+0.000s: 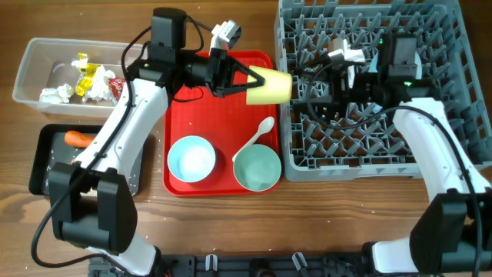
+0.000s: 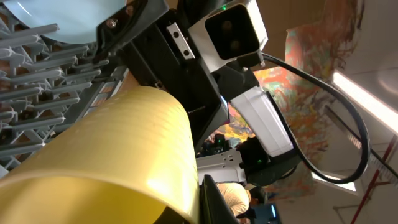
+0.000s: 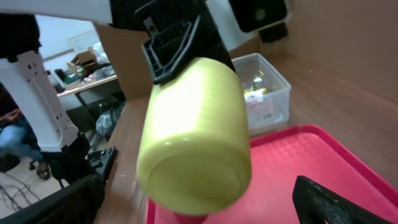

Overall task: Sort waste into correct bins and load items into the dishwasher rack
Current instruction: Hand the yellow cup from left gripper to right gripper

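My right gripper grabs the yellow cup around its base point(image 1: 284, 88) next, to load the cup with its opening down in the dishwasher rack point(image 1: 430, 46).
My left gripper point(image 1: 247, 79) is shut on the rim of the small yellow cup point(image 1: 269, 85). It holds the cup on its side in the air over the right edge of the red tray point(image 1: 223, 181), base toward the grey dishwasher rack point(image 1: 430, 46). In the left wrist view the cup point(image 2: 106, 162) fills the lower left of the frame beside one black finger point(image 2: 214, 202). My right gripper point(image 1: 304, 88) stands open just right of the cup. Its fingers point(image 3: 342, 199) flank the cup's base point(image 3: 196, 143) without touching it. On the tray are a pale-blue bowl point(image 1: 191, 158), a mint-green bowl point(image 1: 257, 168) and a white spoon point(image 1: 258, 134).
The clear tub point(image 1: 34, 61) at the back left holds red and yellow wrappers point(image 1: 92, 77) and tissue point(image 1: 55, 94). The black tray point(image 1: 46, 146) in front of it holds an orange carrot point(image 1: 79, 138). A pale-blue curved edge point(image 2: 56, 15) shows above the rack pegs.
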Tool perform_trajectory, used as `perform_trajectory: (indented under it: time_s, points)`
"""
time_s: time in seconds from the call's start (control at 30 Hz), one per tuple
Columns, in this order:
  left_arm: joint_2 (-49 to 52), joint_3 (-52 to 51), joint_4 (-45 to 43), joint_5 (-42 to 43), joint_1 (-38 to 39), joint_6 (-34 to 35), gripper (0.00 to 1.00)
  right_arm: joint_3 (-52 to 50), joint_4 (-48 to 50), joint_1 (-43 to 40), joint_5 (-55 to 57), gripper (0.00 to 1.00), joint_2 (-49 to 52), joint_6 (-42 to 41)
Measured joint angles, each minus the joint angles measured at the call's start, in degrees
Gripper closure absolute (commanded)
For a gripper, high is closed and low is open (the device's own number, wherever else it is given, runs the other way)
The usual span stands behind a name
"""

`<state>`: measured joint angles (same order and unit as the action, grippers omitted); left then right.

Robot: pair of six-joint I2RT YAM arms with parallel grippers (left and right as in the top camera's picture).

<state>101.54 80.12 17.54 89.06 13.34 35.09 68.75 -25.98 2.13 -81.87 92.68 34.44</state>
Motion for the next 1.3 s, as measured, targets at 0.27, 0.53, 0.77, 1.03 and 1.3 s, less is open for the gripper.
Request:
perform_trajectory:
  time_s: [0.27,0.53,0.77,1.03,1.3]
  points:
    - [0.00,0.00,0.00,0.26,0.00,0.00,0.96,-0.02,6.54,4.74,-0.35,0.07,0.11,-1.11]
    - [-0.20,0.00,0.02,0.33,0.02,0.20,0.96,-0.02,10.64,6.73,1.36,0.08,0.11,-4.50]
    - [-0.20,0.00,0.00,0.35,0.02,0.22,0.96,-0.02,10.67,7.54,2.73,0.09,0.11,-4.85]
    - [-0.20,-0.02,-0.90,0.35,0.02,0.46,0.96,-0.02,11.89,10.10,8.00,0.15,0.11,-5.92]
    - [-0.22,0.00,-1.07,0.33,0.02,0.66,0.95,-0.02,13.29,10.49,9.49,0.28,0.11,-7.21]
